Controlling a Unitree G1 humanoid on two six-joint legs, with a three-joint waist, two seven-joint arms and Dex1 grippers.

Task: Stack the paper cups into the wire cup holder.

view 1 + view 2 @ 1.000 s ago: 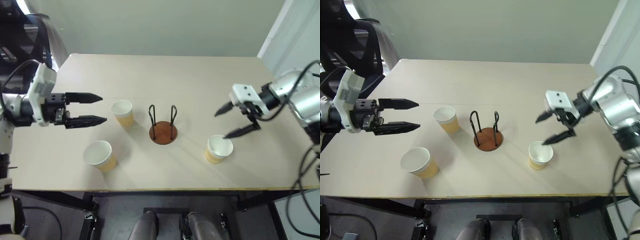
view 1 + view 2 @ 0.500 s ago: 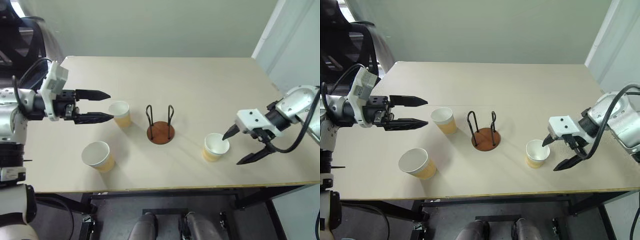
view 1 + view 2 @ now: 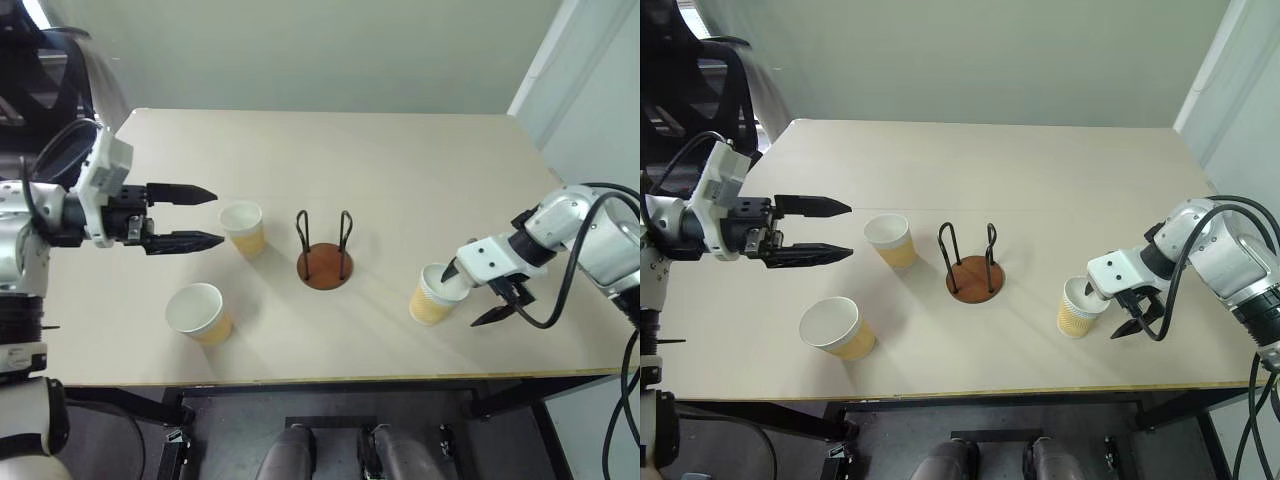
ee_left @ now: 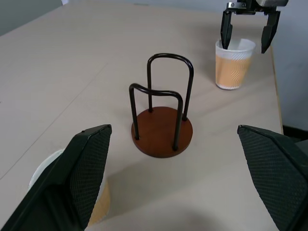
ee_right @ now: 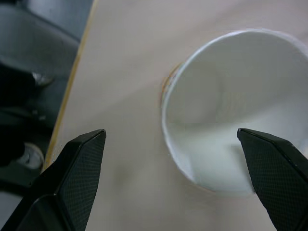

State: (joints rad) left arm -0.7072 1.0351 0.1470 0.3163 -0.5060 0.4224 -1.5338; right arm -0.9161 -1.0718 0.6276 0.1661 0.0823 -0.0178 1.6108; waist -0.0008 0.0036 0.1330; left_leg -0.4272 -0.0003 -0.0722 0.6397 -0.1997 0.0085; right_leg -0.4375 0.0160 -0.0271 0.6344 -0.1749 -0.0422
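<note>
My right gripper's fingers reach down to the depth of the cup's rim [image 3: 461,299], one inside the cup's white opening [image 3: 436,276] and one outside, so my right gripper closes on the paper cup next.
Three paper cups stand on the table: one [image 3: 243,228] left of the wire cup holder [image 3: 324,262], one [image 3: 200,312] near the front left, one [image 3: 432,295] at the right. The holder is bare, nothing inside its two black loops. My right gripper [image 3: 460,297] points down at the right cup, open, straddling its wall: one finger over the mouth, the other outside it. In the right wrist view the cup's white inside [image 5: 240,120] lies between the fingers. My left gripper [image 3: 218,215] hovers open and empty, just left of the nearest cup, aimed at the holder [image 4: 161,130].
The beige table [image 3: 380,160] has bare room behind the holder and cups. Its front edge [image 3: 330,381] runs close below the cups. A black chair [image 3: 50,70] stands off the back left corner.
My right gripper has come down and in toward the right cup, so that it now straddles the cup's rim. The left gripper has held its place. The right cup has tipped slightly; the other cups and holder have not moved.
</note>
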